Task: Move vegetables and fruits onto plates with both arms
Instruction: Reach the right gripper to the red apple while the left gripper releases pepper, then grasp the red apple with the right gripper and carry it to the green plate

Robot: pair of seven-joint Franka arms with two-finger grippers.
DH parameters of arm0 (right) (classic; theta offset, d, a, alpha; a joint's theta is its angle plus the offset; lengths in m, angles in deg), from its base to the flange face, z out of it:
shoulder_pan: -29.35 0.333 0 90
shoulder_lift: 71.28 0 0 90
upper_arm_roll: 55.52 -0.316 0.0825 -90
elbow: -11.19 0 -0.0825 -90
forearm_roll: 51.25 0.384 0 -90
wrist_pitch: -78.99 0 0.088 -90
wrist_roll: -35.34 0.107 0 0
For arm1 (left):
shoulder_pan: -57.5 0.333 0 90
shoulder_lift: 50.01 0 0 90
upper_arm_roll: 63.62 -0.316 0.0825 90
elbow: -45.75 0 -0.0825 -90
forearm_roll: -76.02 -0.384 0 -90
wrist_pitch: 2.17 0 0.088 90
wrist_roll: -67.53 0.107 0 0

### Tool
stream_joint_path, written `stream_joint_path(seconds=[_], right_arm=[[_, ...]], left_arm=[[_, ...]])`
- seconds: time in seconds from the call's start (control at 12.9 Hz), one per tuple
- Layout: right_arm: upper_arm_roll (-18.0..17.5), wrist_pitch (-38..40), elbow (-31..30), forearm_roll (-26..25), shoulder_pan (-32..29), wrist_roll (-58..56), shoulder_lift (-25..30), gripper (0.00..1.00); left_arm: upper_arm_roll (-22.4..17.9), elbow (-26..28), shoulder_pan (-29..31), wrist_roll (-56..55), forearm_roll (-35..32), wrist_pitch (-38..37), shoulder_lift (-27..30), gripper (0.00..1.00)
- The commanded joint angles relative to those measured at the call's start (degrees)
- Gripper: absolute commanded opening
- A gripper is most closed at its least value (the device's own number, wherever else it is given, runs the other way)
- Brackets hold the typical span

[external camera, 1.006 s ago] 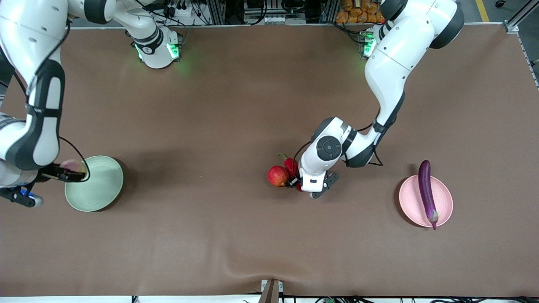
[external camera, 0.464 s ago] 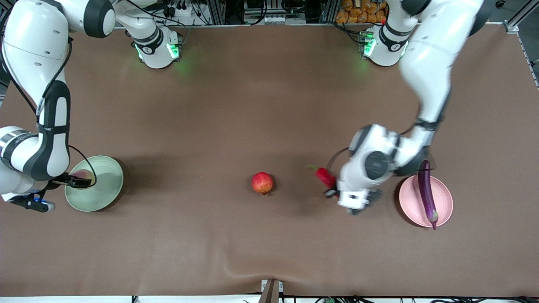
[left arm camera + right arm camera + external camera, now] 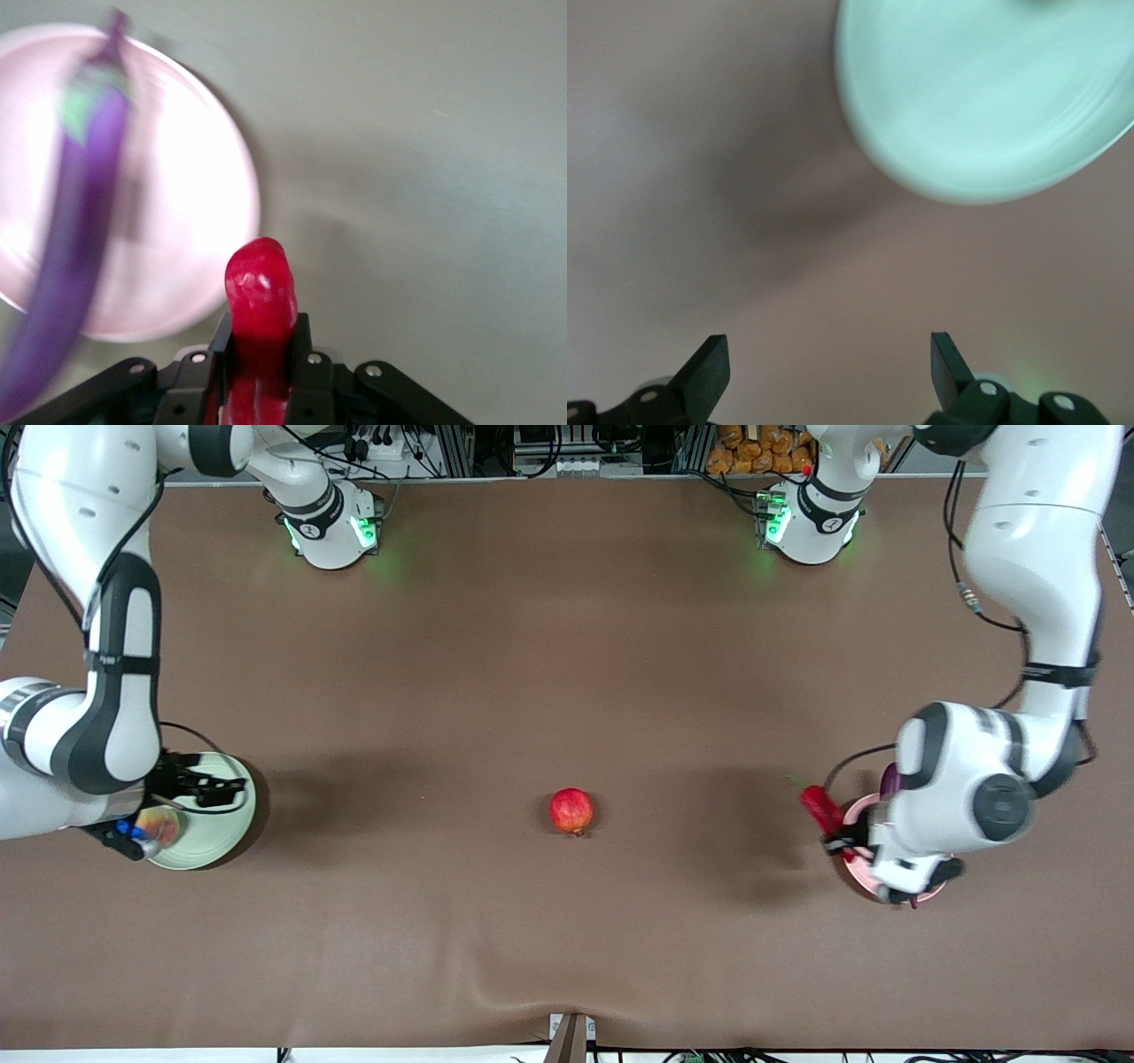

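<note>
My left gripper needs to move the red chili pepper about 7 cm across, over the pink plate, and lower it about 4 cm before it opens. The pepper is hanging short of the plate's rim, so it would miss the plate if I let go now.
My left gripper [image 3: 838, 840] [image 3: 263, 329] is shut on the red chili pepper [image 3: 819, 805] [image 3: 260, 285] and holds it in the air by the rim of the pink plate [image 3: 858, 810] [image 3: 182, 221]. The purple eggplant [image 3: 889, 779] [image 3: 75, 230] lies on that plate, mostly hidden by the arm in the front view. The red fruit [image 3: 570, 810] sits alone mid-table. My right gripper [image 3: 221, 786] [image 3: 828, 354] hangs open and empty over the green plate [image 3: 232, 825] [image 3: 983, 97]. The peach [image 3: 161, 827] rests on the green plate, partly covered by the right arm.
The brown table cloth [image 3: 567, 655] has a raised fold [image 3: 532, 992] near the front edge. Both arm bases [image 3: 332, 527] [image 3: 811, 522] stand along the edge farthest from the front camera.
My left arm lifted the chili from beside the red fruit and carried it to the pink plate; the fruit rolled slightly. My right gripper opened and left the peach on the green plate.
</note>
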Motion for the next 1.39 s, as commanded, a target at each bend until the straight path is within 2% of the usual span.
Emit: stream_joint_path(seconds=[0.0, 0.23, 0.31, 0.39, 0.46, 0.54, 0.62, 0.85, 1.08, 1.31], right_arm=[[-0.2, 1.8, 0.0, 7.0, 4.2, 12.3, 1.4, 1.0], [-0.2, -0.5, -0.5, 15.8, 10.4, 22.4, 0.6, 1.0], [-0.2, -3.6, -0.9, 17.3, 12.9, 25.2, 0.4, 1.0], [-0.2, -7.5, -1.1, 18.0, 15.8, 29.9, -0.1, 1.0], [-0.4, -12.1, -1.0, 20.0, 18.6, 36.0, -1.0, 1.0], [-0.9, -17.1, -0.9, 20.6, 21.5, 40.9, -1.8, 1.0], [-1.7, -22.1, -0.9, 20.8, 23.1, 44.6, -2.6, 1.0], [-8.6, -34.6, -0.8, 20.9, 23.1, 51.6, -5.3, 1.0], [-14.6, -48.0, 0.3, 21.0, 23.3, 57.8, -9.9, 1.0], [-17.0, -51.8, 2.1, 20.9, 24.2, 60.9, -12.5, 1.0]], left_arm=[[0.5, 0.5, 3.0, 6.9, -2.2, 1.2, -1.0, 0.0], [0.4, 0.3, 5.1, 7.9, -7.4, 4.8, -3.2, 0.0], [0.4, 0.3, 5.1, 7.9, -7.9, 5.4, -3.5, 0.07], [0.4, 0.3, 4.8, 7.8, -8.0, 5.4, -3.4, 0.36], [0.4, 0.3, 4.7, 7.3, -8.0, 5.4, -3.3, 0.91], [0.4, 0.2, 4.8, 7.5, -7.9, 5.4, -3.1, 1.0], [0.5, 0.2, 4.9, 7.9, -8.0, 5.4, -2.8, 1.0], [0.9, 0.8, 5.1, 12.0, -7.9, 4.7, 1.5, 1.0], [2.5, 1.4, 5.5, 12.6, -7.3, -2.9, 12.2, 1.0], [6.2, 1.5, 5.4, 12.5, -6.7, -10.7, 22.7, 1.0]])
